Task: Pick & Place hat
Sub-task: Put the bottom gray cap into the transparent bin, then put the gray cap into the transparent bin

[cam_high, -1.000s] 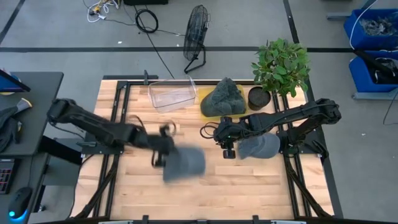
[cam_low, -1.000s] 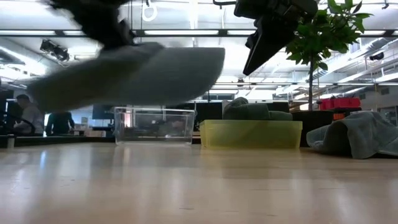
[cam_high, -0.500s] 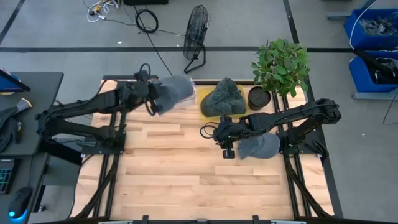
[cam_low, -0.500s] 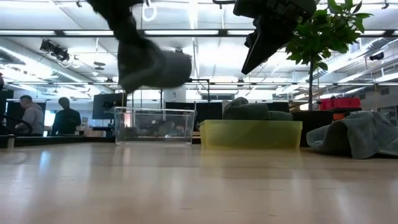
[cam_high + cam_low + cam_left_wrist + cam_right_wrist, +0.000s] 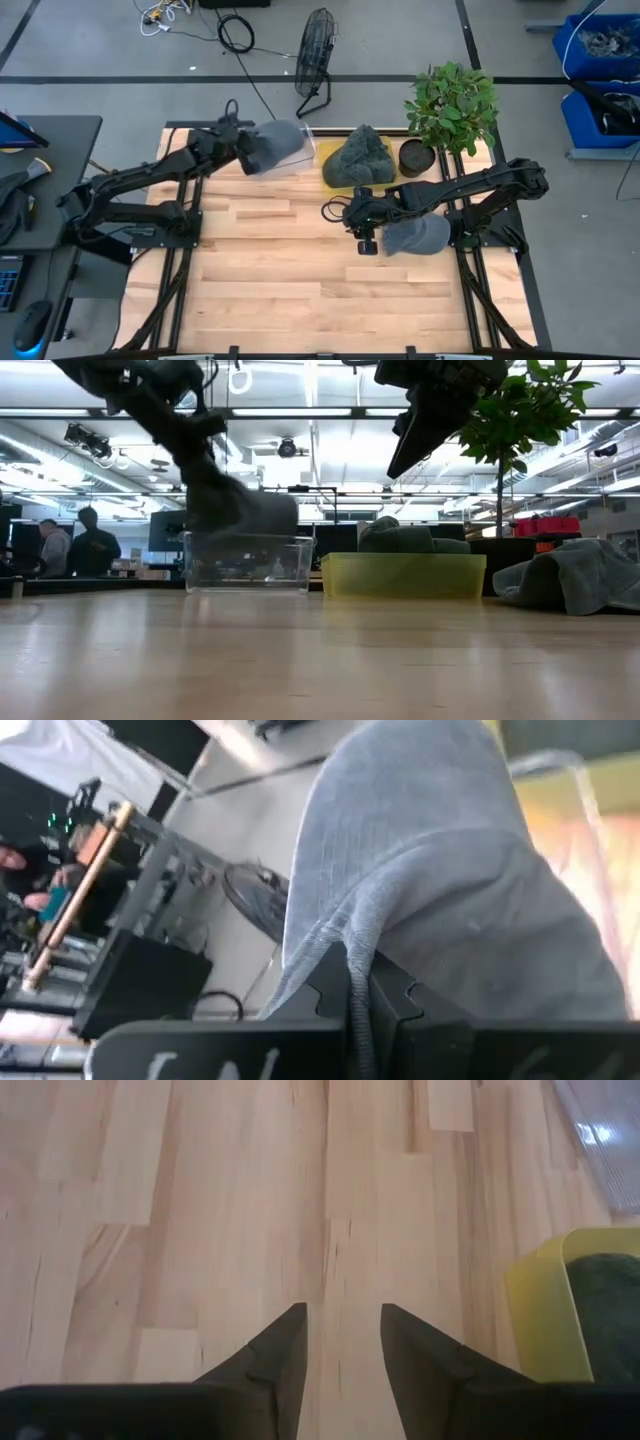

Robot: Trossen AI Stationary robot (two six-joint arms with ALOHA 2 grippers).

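Note:
I should keep holding the hat with my left gripper and lower it about 7 cm into the bin before letting go, because the grey hat's brim [image 5: 284, 135] sticks up past the clear bin's rim.
My left gripper [image 5: 243, 152] is shut on a grey brimmed hat [image 5: 277, 147], which it holds over the clear bin [image 5: 311, 141] at the table's far edge. In the low view the hat [image 5: 243, 510] hangs at the bin's rim [image 5: 246, 538]. I cannot tell whether hat and bin touch. My right gripper [image 5: 362, 228] hovers open over bare wood near the table's middle [image 5: 342, 1342]. A second grey hat [image 5: 418, 236] lies on the table under the right arm. My left gripper pinches a bunched fold of the hat's edge [image 5: 349, 942] between its two fingers [image 5: 400, 1005]. It comes from the table's left, slanting down. The hat's body [image 5: 440, 860] reaches out beyond the fingertips, lifted clear of the table and sagging toward the clear bin.
A yellow bin [image 5: 335, 172] with a dark green hat [image 5: 362, 157] stands right of the clear bin. A potted plant [image 5: 451, 104] and a dark pot [image 5: 414, 157] fill the far right corner. Bare wood [image 5: 300, 280] spans the near half. People show in the room behind [image 5: 50, 548].
My left gripper has swept the hat from above the table's middle toward the far edge, over the clear bin. It has then come down until the hat hangs at the bin's rim. The right arm has kept still.

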